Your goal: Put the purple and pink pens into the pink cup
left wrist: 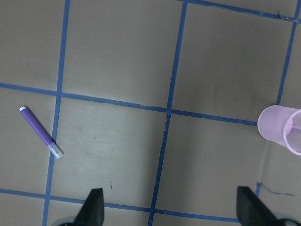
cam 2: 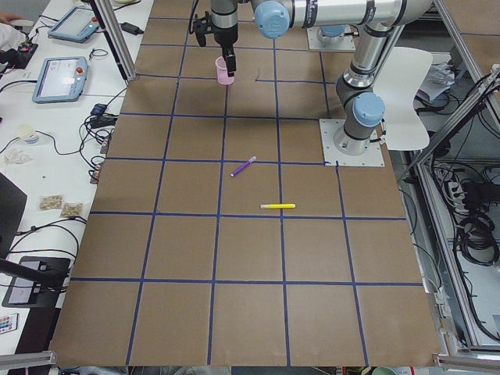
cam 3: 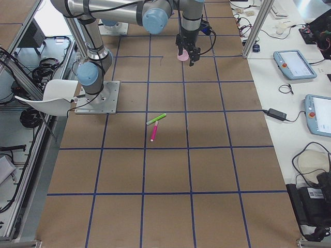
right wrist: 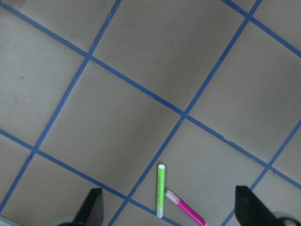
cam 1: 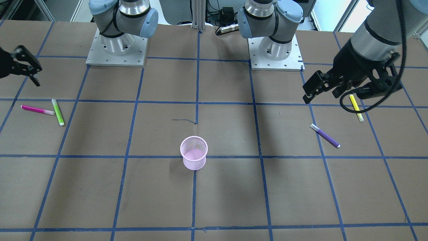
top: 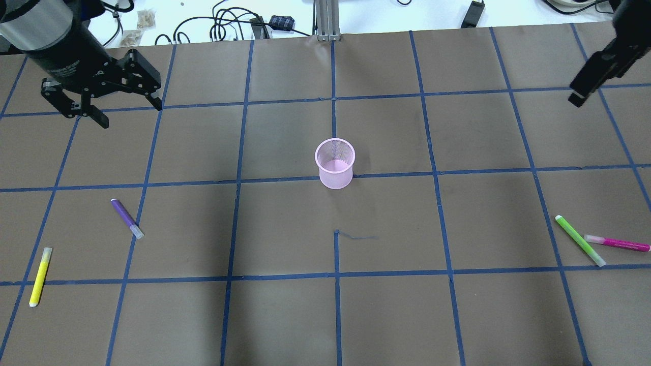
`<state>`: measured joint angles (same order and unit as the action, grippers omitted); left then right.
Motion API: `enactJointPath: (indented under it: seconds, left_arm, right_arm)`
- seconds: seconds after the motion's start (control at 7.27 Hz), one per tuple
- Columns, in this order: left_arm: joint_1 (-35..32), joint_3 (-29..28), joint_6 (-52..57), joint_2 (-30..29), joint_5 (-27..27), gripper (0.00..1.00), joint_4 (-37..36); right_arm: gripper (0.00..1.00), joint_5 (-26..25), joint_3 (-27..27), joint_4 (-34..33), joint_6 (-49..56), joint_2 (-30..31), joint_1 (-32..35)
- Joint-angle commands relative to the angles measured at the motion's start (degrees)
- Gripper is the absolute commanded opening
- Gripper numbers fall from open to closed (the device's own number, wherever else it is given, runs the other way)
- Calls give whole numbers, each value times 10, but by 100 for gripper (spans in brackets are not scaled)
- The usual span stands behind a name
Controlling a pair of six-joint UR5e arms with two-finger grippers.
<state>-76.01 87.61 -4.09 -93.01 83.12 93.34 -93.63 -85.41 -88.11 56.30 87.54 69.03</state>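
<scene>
The purple pen needs to go into the pink cup [cam 1: 193,152]. My left gripper will grab the pen by its purple body [cam 1: 327,137] next.
The pink mesh cup [top: 334,163] stands upright and empty near the table's middle; it also shows in the front view [cam 1: 194,157] and the left wrist view [left wrist: 281,136]. The purple pen [top: 126,217] lies flat on the robot's left [cam 1: 325,135] [left wrist: 40,132]. The pink pen [top: 618,243] lies flat on the robot's right [cam 1: 37,109] [right wrist: 186,209]. My left gripper [top: 129,109] is open and empty, above the table beyond the purple pen. My right gripper [top: 577,99] is open and empty, high at the far right.
A green pen [top: 580,240] lies touching the pink pen's capped end [right wrist: 161,190]. A yellow pen [top: 40,276] lies near the table's left edge, close to the purple pen. Blue tape lines grid the brown table [top: 386,315]. Cables lie past the far edge.
</scene>
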Motion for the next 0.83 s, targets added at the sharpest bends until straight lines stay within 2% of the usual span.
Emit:
enactJointPath:
  seconds: [0.0,0.14,0.28,0.55,0.69]
  left_arm:
    - [117,46,5,-30,-65,100,9]
    - [184,76,18,-52,-64,100,-2]
    - [226,91,25,-85,-65,100,-24]
    - [234,95,15,-158,-60,100,-38]
    - [234,95,3,-180,-51,100,-61]
  right_arm:
    - [98,1,-15,3,224,0,-148]
    - [98,12,-49,-7,334,-2,-224]
    - [98,53,-91,-30,398,-4,-285]
    - [97,94,-201,-117,601,-7,-366]
    - [98,139,-244,-123,707,-24,-400]
